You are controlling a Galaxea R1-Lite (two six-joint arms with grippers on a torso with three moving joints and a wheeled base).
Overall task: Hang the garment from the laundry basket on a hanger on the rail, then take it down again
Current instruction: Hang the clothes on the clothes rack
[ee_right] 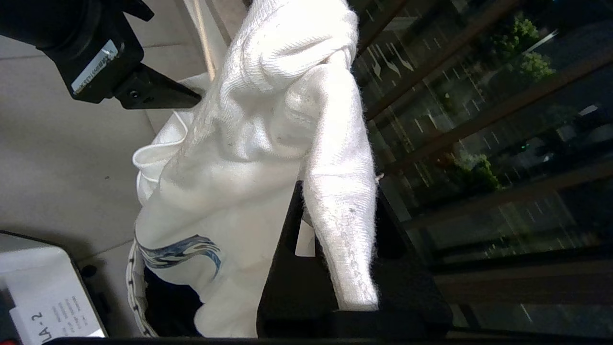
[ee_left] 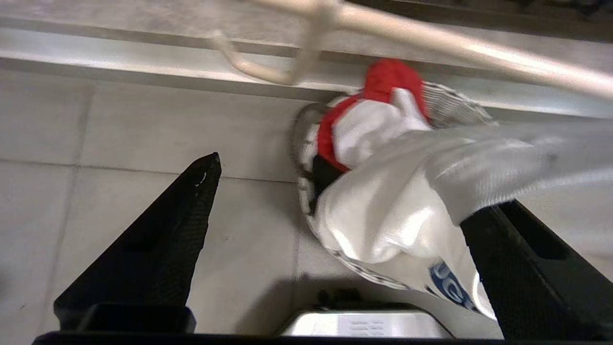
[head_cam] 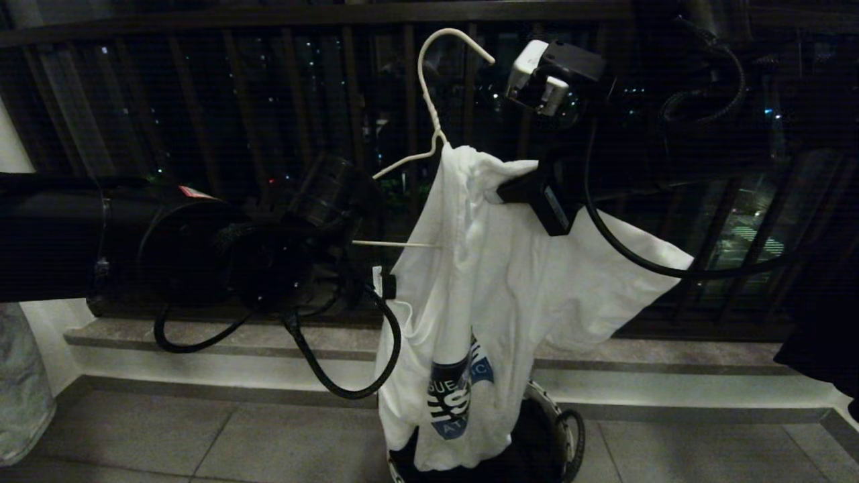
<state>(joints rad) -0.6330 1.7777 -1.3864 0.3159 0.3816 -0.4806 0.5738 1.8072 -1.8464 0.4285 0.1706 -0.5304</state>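
My left gripper is about to grip the garment by its ribbed collar edge (ee_left: pixel 480 198), which stands up over the end of one finger while the white cloth below hangs slack.
The white garment (head_cam: pixel 483 282) with its blue chest print hangs above the laundry basket (head_cam: pixel 567 429), its hem reaching into it. My right gripper (head_cam: pixel 530 194) is shut on a bunched fold near the collar (ee_right: pixel 335 206). The thin white hanger (head_cam: pixel 429 100) stands upright, hook uppermost. One of its shoulders is inside the shirt and its lower bar (head_cam: pixel 396 243) sticks out to the left. My left gripper (head_cam: pixel 386 285) is beside the shirt's left edge. It is open (ee_left: pixel 340 191) with cloth draped over one finger (ee_left: pixel 517 254), and the hanger wire (ee_left: pixel 431 38) crosses beyond it. The rail is out of view.
The dark balcony railing (head_cam: pixel 268 100) and a stone ledge (head_cam: pixel 201 335) run behind the shirt, with tiled floor (ee_left: pixel 119 120) below. A red cloth (ee_left: pixel 388 79) lies in the basket. A pale bundle (head_cam: pixel 20 382) sits at the far left and dark fabric (head_cam: pixel 825 355) at the far right.
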